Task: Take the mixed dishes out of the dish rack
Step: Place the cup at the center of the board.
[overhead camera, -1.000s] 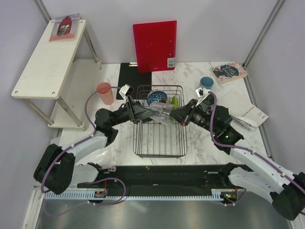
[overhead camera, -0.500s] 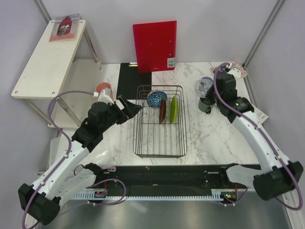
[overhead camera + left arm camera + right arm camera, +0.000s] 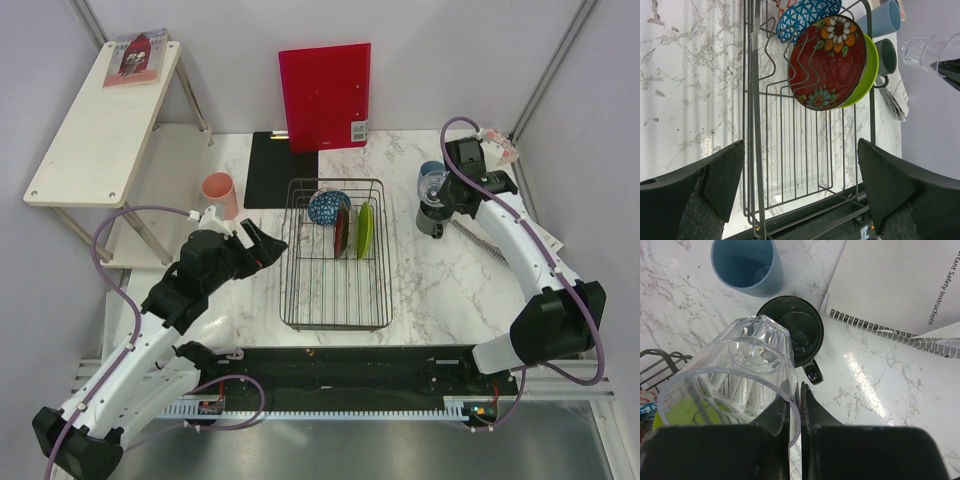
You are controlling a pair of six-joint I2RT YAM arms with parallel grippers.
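Observation:
I should lower the glass in my right gripper about 8 cm and align it with the mug's middle before letting go: the glass's base overlaps only the mug's rim, so if released now, it would fall beside the mug.
The dish rack [image 3: 335, 290] holds a blue patterned bowl [image 3: 328, 207], a dark red plate [image 3: 342, 230] and a lime-green dish [image 3: 366, 229], all at its far end. My left gripper [image 3: 262, 240] hangs open and empty at the rack's left side. Its wrist view looks over the rack [image 3: 790, 165], the flowered red plate [image 3: 829, 60] and the bowl [image 3: 807, 15]. My right gripper [image 3: 795, 410] is shut on the rim of the clear glass [image 3: 735, 375], which is tilted above the dark grey mug [image 3: 797, 330] beside the light blue cup [image 3: 745, 265]. A pink cup [image 3: 219, 194] stands left of the rack.
A red board [image 3: 325, 95] leans on the back wall behind a flat black mat [image 3: 270, 155]. A white shelf [image 3: 105, 120] stands at the left. A book [image 3: 480, 150] and a spiral booklet [image 3: 525, 240] lie at the right. A black strip [image 3: 330, 365] runs along the front.
Both grippers met over the rack with the clear glass. The left one let go, opened wide and drew back left. The right arm carried the glass right, above the grey mug.

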